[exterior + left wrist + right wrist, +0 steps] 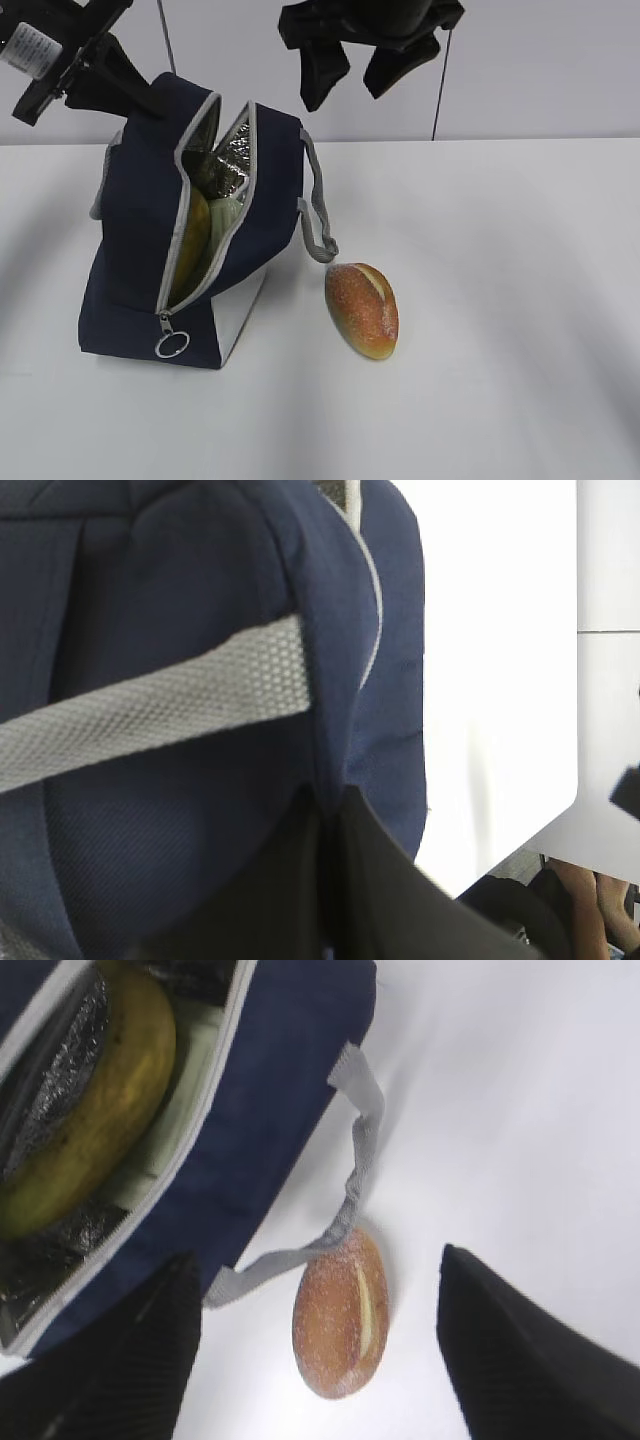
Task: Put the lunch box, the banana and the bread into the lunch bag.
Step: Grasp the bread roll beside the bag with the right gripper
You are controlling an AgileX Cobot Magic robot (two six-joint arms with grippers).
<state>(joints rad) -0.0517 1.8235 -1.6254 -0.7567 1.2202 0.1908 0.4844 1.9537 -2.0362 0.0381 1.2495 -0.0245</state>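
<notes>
My right gripper grabs the bread across its narrower middle (362, 310) next, since the bread is too long between its rounded ends for my open fingers.
The navy lunch bag (130, 230) stands on the left of the table with its zipper open. Inside it, the yellow banana (192, 235) lies against the pale green lunch box (224, 215); the right wrist view also shows the banana (90, 1110) and lunch box (190, 1070) in the opening. The bread (362, 310) lies on the table just right of the bag, under the bag's hanging handle. My left gripper (148, 98) is shut on the bag's upper fabric (200, 860). My right gripper (358, 85) hangs open high above the bag and bread, with the bread (340, 1315) showing between its fingers (530, 1350).
A grey webbing handle (320, 215) droops from the bag's right side towards the bread. The zipper's ring pull (172, 344) hangs at the bag's lower front. The white table (520, 300) stretches to the right and front.
</notes>
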